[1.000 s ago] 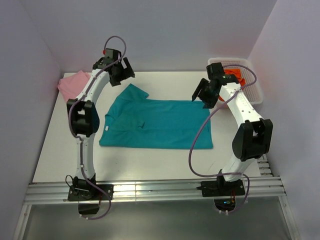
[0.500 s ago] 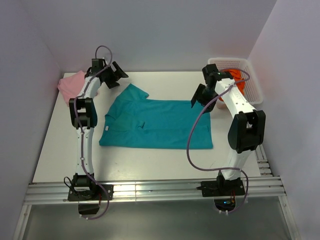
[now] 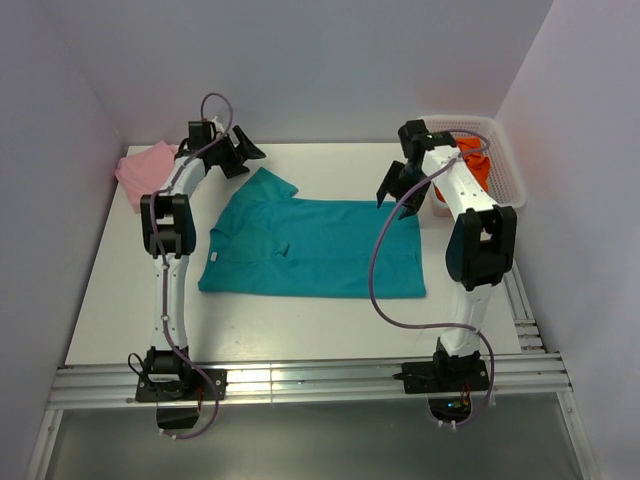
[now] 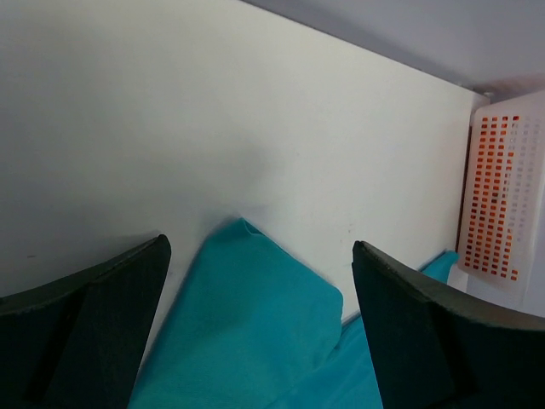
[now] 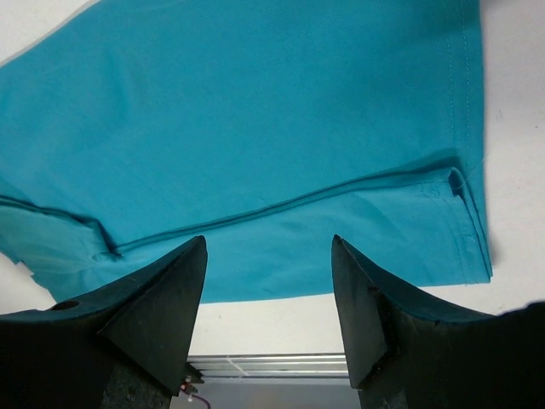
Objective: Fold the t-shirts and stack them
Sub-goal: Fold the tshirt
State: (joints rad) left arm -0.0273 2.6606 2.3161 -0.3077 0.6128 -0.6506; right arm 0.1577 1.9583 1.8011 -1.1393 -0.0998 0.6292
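Observation:
My left gripper's fingers are over the bare table, beyond the teal sleeve's corner and to its left. They would miss if they closed now, so I should first move about 5 cm back toward my base and about 4 cm to the right, then close on the sleeve's corner.
The teal t-shirt lies flat on the white table, one sleeve pointing to the back left. My left gripper hangs open just behind that sleeve. In the left wrist view the teal sleeve shows between the black fingers, untouched by my left gripper. My right gripper is open above the shirt's back right corner. In the right wrist view the teal t-shirt spreads below my right gripper, which holds nothing. A pale pink t-shirt lies folded at the back left. An orange t-shirt sits in the basket.
The white mesh basket stands at the back right corner, also seen as the basket in the left wrist view. Walls close the table at the back and both sides. A metal rail runs along the near edge.
Both arms have stretched toward the back of the table. The left gripper has dropped toward the teal sleeve. The right gripper has shifted left over the shirt's corner, its jaws slightly narrower.

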